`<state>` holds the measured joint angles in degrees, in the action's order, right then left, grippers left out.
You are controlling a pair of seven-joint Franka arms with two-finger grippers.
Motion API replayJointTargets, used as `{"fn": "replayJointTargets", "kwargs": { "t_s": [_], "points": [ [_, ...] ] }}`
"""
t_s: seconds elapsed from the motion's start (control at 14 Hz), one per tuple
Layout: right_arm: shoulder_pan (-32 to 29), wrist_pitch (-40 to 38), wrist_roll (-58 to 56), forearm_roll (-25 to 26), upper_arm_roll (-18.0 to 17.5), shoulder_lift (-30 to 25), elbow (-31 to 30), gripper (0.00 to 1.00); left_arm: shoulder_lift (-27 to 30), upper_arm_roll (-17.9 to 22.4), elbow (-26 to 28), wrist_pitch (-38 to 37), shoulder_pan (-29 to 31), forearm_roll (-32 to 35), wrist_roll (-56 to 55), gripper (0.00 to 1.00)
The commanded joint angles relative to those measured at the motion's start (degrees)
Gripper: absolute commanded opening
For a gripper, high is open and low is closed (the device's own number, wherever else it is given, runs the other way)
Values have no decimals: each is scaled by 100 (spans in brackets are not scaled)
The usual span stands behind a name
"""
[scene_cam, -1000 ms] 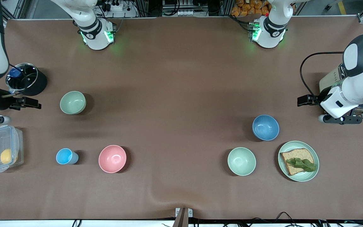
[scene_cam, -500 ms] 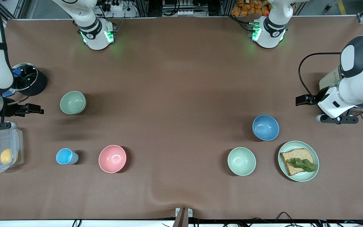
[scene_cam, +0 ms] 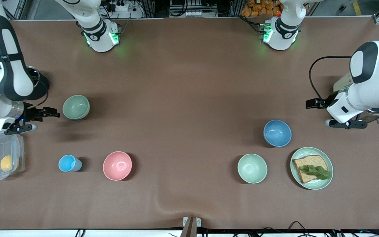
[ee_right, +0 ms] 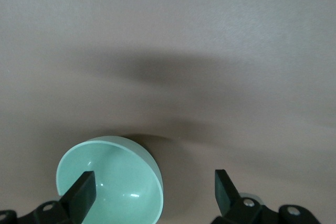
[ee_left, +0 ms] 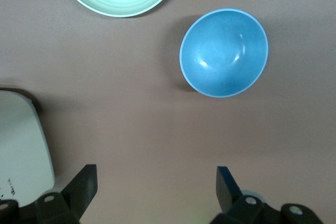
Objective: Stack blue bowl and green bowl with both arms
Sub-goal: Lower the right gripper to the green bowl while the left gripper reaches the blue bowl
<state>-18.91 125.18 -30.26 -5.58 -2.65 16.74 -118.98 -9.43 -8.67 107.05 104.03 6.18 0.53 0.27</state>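
The green bowl needs to be stacked with the blue bowl (scene_cam: 277, 133), so my right gripper should grab the green bowl by its rim next.
The blue bowl (scene_cam: 277, 133) stands upright and empty toward the left arm's end of the table; the left wrist view shows it as a blue bowl (ee_left: 224, 52) ahead of the fingers. My left gripper (scene_cam: 348, 124) hangs open and empty over bare table beside it, also seen as the left gripper (ee_left: 156, 187). The pale sage green bowl (scene_cam: 76, 107) stands upright toward the right arm's end. My right gripper (scene_cam: 13, 129) hovers open and empty just beside it. In the right wrist view the right gripper (ee_right: 155, 190) has one finger over the green bowl (ee_right: 113, 182).
A mint bowl (scene_cam: 252, 168) and a green plate (scene_cam: 327, 177) with bread and lettuce lie nearer the camera than the blue bowl. A white appliance (scene_cam: 344, 84) sits under the left arm. A pink bowl (scene_cam: 117, 165), light-blue cup (scene_cam: 69, 163), clear box (scene_cam: 2, 154) and black pot (scene_cam: 41, 87) surround the right arm.
The right arm has swung its gripper toward the green bowl. The left hand has drifted slightly toward the blue bowl. Both grippers stay open; no bowl has moved.
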Motion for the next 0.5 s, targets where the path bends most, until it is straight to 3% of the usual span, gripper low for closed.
{"fn": "replayJointTargets", "kwargs": {
  "t_s": [0.0, 0.29, 0.43],
  "points": [
    [-174, 427, -295, -127, -105, -145, -511, 97, -129, -47, 342, 582, 41, 114, -79, 100],
    [-210, 832, -612, -223, -113, -118, -881, 91, -428, -38, 404, 978, 68, 114, -79, 100],
    [-192, 894, -796, -329, -105, -127, -978, 77, -656, -38, 405, 1110, 68, 114, -79, 100]
  ]
}}
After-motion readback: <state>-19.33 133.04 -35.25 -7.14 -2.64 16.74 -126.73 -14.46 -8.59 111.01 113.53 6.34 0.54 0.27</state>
